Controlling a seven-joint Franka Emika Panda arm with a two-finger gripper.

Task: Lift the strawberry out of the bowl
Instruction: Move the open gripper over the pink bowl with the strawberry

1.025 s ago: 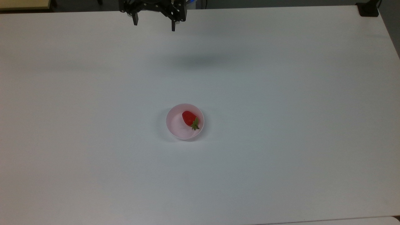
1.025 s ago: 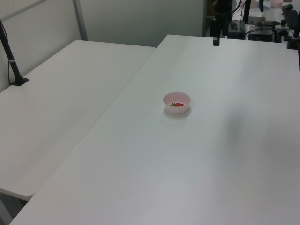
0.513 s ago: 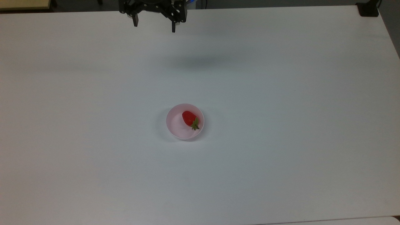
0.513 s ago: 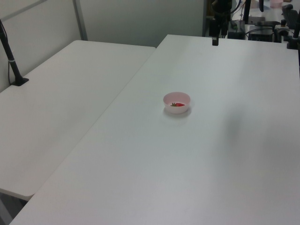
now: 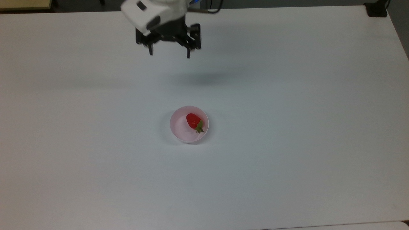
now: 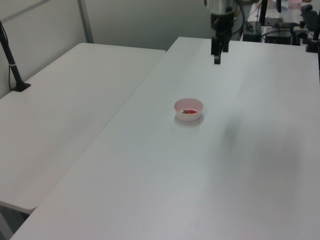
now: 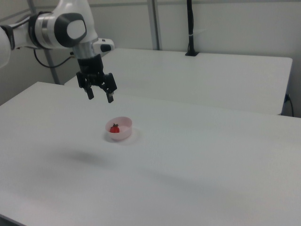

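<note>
The gripper grabs the small strawberry by its red body (image 6: 192, 112) next, to pick it from the pale pink bowl (image 6: 192, 105).
A small red strawberry (image 5: 193, 121) with a green cap lies inside the pale pink bowl (image 5: 179, 131), toward the bowl's right side in the top view. The bowl (image 6: 192, 105) stands near the middle of the white table, and the strawberry (image 7: 114, 128) shows in the bowl (image 7: 124, 129) in the right view too. My gripper (image 5: 169, 54) hangs open in the air, well above and behind the bowl in the top view, nothing between its fingers. In the right view the gripper (image 7: 99, 96) is up and to the left of the bowl. The gripper (image 6: 217, 57) also hangs over the table's far part in the left view.
The white table (image 5: 287, 127) stretches wide around the bowl. A second white table (image 6: 60, 115) adjoins it on the left view's left, with a black post (image 6: 12, 65) clamped there. Dark equipment (image 6: 300, 25) stands beyond the far edge.
The gripper has come forward from the table's far edge toward the bowl, staying open. The white arm segment now shows in the top view. Bowl and strawberry have not moved.
</note>
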